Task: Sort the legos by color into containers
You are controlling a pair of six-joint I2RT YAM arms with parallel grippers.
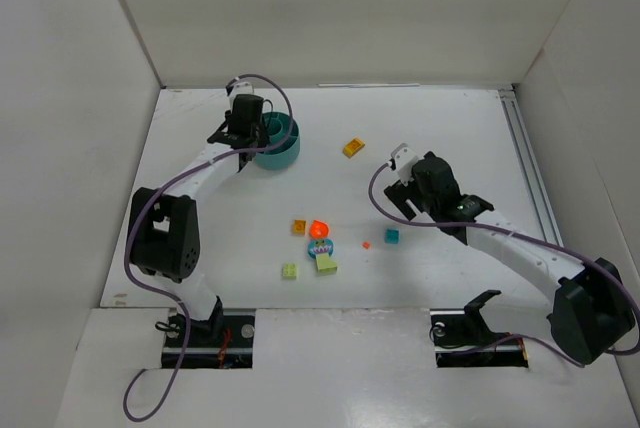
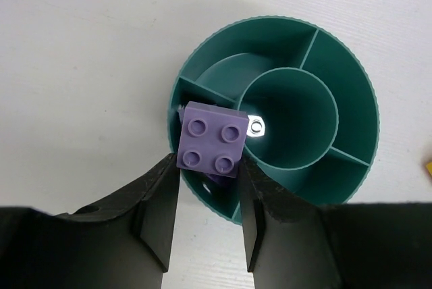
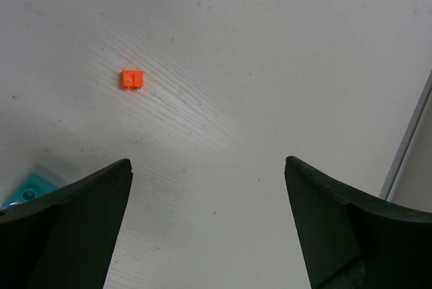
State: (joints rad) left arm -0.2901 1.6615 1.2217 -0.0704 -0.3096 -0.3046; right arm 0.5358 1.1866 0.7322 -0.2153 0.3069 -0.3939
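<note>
My left gripper holds the purple brick (image 2: pixel 210 139) above the other purple piece's wedge, between rim and cup. It should open now, as the brick would rest inside.
The round teal bowl (image 1: pixel 283 144) stands at the back left; the left wrist view shows its central cup and wedge sections (image 2: pixel 337 80). My left gripper (image 1: pixel 246 134) (image 2: pixel 208 161) is shut on a purple brick (image 2: pixel 210 139), held by its tips over a near-left wedge at the rim. Another purple piece (image 2: pixel 217 181) lies in that wedge below it. My right gripper (image 1: pixel 400 198) (image 3: pixel 206 162) is open and empty above the table. A tiny orange bit (image 3: pixel 132 80) (image 1: pixel 366 245) lies ahead of it and a teal brick (image 3: pixel 27 191) (image 1: pixel 392 235) by its left finger.
A yellow brick (image 1: pixel 353 147) lies right of the bowl. An orange brick (image 1: pixel 299 227), a red-orange round piece (image 1: pixel 319 229), a multicoloured piece (image 1: pixel 321 247) and two lime bricks (image 1: pixel 289 271) (image 1: pixel 326 264) cluster mid-table. White walls enclose the table; a rail (image 1: pixel 530 178) runs along the right.
</note>
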